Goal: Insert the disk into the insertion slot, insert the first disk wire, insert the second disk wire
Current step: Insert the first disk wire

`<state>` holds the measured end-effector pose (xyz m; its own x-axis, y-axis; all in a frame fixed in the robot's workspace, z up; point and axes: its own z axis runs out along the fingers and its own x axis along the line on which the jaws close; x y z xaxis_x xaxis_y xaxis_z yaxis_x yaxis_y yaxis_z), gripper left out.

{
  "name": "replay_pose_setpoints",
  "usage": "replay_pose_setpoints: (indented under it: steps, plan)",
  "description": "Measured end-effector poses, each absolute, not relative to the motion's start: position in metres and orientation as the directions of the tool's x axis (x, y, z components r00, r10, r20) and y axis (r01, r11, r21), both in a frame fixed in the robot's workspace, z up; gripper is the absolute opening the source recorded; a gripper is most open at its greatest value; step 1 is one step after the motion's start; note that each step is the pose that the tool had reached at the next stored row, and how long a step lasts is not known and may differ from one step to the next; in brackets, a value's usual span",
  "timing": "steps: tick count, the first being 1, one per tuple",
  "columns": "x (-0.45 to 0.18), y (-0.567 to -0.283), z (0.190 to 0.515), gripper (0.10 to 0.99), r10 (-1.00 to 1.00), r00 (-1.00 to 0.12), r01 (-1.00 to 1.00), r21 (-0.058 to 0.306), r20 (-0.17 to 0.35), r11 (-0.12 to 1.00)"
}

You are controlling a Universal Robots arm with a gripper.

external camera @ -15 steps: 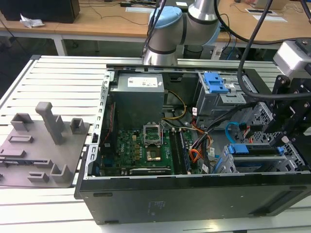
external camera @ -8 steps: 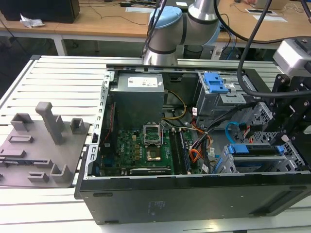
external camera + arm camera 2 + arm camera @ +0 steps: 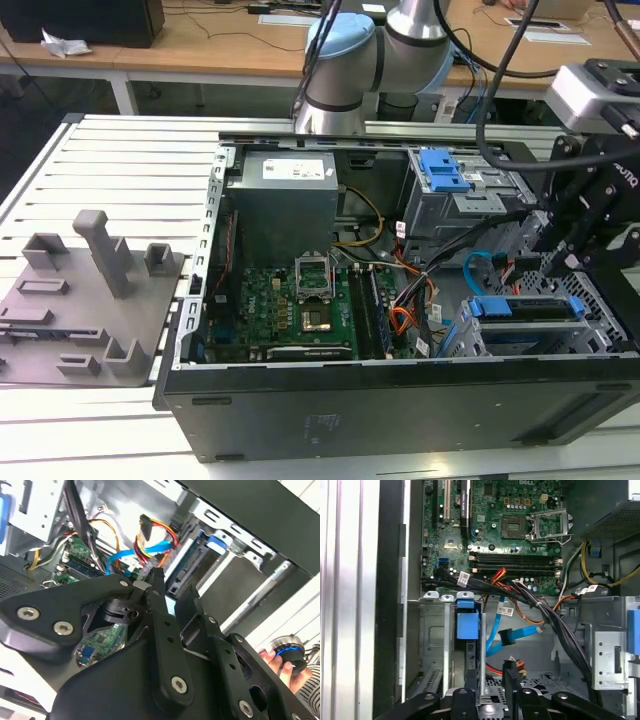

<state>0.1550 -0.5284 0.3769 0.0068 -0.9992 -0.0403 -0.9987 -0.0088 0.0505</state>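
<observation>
My gripper grabs the orange-and-dark wire by its plug end (image 3: 516,268) next. Then it plugs this first disk wire into the disk (image 3: 525,306).
The disk (image 3: 525,306), in its bright blue carrier, sits inside the insertion slot (image 3: 470,345), a silver cage at the case's front corner on the exterior view's right. My gripper (image 3: 565,265) hovers just above it, open, with nothing between its fingers. In the first wrist view the blue carrier (image 3: 467,625) stands edge-on in the cage (image 3: 432,630), just ahead of my gripper (image 3: 491,680). The second disk wire (image 3: 520,632), light blue, lies loose with its plug free. The first disk wire (image 3: 495,670), orange and dark, lies close to one fingertip (image 3: 512,672). In the second wrist view both wires (image 3: 120,557) (image 3: 152,530) lie beyond my gripper (image 3: 175,597).
The motherboard (image 3: 290,300) and grey power supply (image 3: 285,195) fill the case's other half. A taller grey bay with a blue latch (image 3: 443,172) stands behind the cage. A thick black cable bundle (image 3: 555,625) crosses beside the slot. A grey fixture plate (image 3: 90,300) lies outside the case. A hand (image 3: 272,657) holds a knob.
</observation>
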Motion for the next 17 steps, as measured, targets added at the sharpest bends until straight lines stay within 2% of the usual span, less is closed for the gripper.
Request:
replay_pose_setpoints:
  steps: [9, 17]
  plan:
    - [0.155, -0.505, 0.377, 0.361, -0.999, 0.007, -0.999, 0.050, -0.038, -0.009]
    - [0.155, -0.505, 0.368, 0.361, -1.000, -0.001, -0.999, 0.051, 0.008, 0.002]
